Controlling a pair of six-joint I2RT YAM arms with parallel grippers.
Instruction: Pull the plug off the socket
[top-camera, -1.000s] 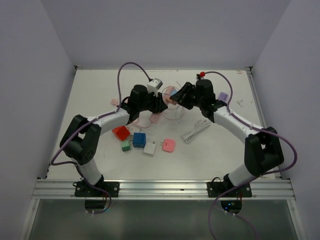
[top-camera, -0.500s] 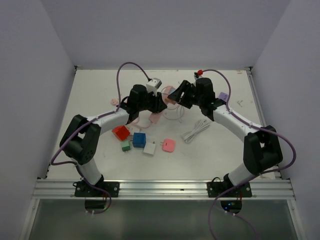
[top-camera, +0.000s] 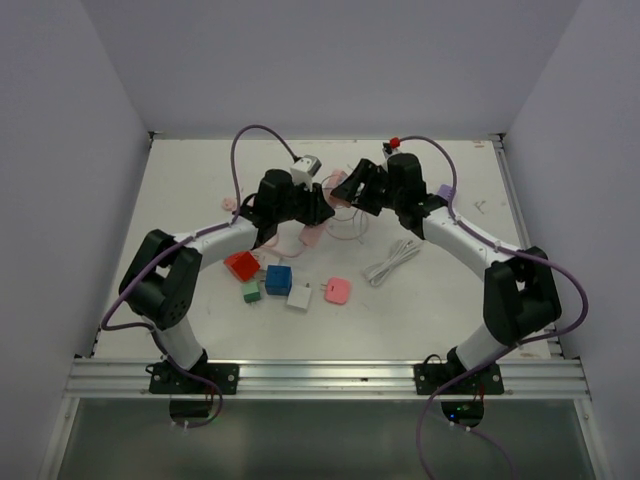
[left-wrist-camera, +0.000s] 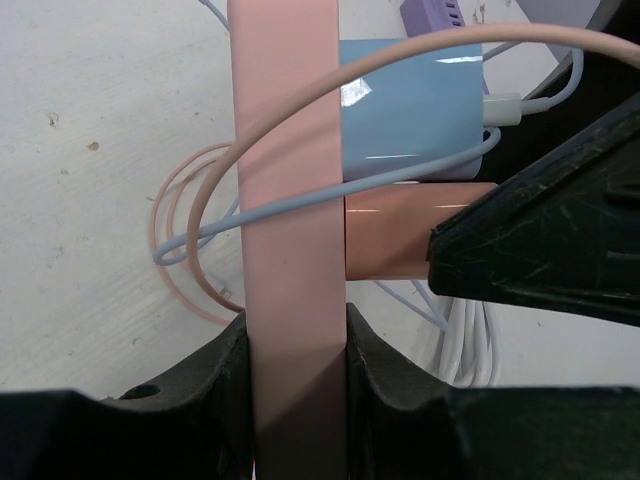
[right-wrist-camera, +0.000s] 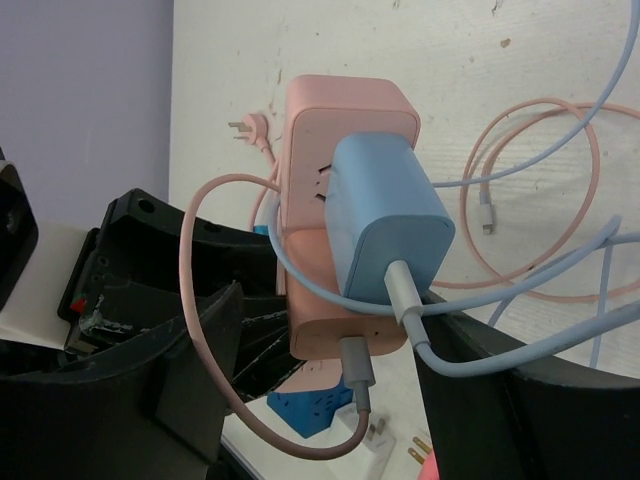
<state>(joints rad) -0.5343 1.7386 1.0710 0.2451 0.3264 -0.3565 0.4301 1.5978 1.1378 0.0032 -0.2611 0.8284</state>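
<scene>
The pink plug's cable end has my right gripper's fingers reaching past it along both sides, below the light-blue plug, so I should close them on the plug.
A pink socket block (left-wrist-camera: 290, 150) stands upright between the jaws of my left gripper (left-wrist-camera: 297, 335), which is shut on its lower part. A light-blue plug (right-wrist-camera: 385, 215) is seated in the socket's face (right-wrist-camera: 340, 110), with a blue cable running off it. Under it a pink plug (right-wrist-camera: 340, 320) with a pink cable is also plugged in. My right gripper (right-wrist-camera: 345, 340) is open, one finger (right-wrist-camera: 190, 360) on each side of the plugs and apart from them. From above, both grippers (top-camera: 318, 207) (top-camera: 350, 190) meet at the socket (top-camera: 338, 183), raised off the table.
Loose adapters lie in front of the arms: red (top-camera: 241, 265), blue (top-camera: 278, 279), green (top-camera: 251, 291), white (top-camera: 299, 297) and pink (top-camera: 338, 290). A coiled white cable (top-camera: 392, 262) lies to their right. A purple hub (top-camera: 445, 192) sits behind the right arm. Pink and blue cable loops lie under the socket.
My right gripper's jaws have spread apart around the plugs and the right arm has shifted slightly left. The left gripper still holds the socket in place.
</scene>
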